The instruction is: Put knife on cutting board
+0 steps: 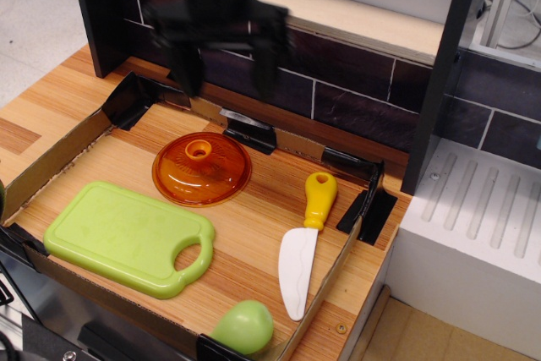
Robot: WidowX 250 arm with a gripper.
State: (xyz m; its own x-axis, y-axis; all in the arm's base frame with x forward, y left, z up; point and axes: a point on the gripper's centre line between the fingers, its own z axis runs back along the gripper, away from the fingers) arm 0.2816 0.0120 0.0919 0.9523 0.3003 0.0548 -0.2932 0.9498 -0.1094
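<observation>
I will grab the knife by its yellow handle [319, 201] next, so I can put it on the cutting board [127, 236].
The knife [303, 243] has a white blade and a yellow handle. It lies on the wooden counter at the right side of the cardboard tray, handle pointing away. The light green cutting board [127, 236] lies flat at the front left, its loop handle toward the knife. My gripper [222, 78] is a blurred black shape high at the back, above the orange lid. Its two fingers hang down, spread apart, and hold nothing. It is far from the knife and the board.
An orange round lid [201, 168] sits behind the board. A small green fruit-like object [243, 326] lies at the front edge. Low cardboard walls [51, 158] ring the work area. A dark brick wall [338, 65] stands behind, and a white ribbed block [482, 234] at the right.
</observation>
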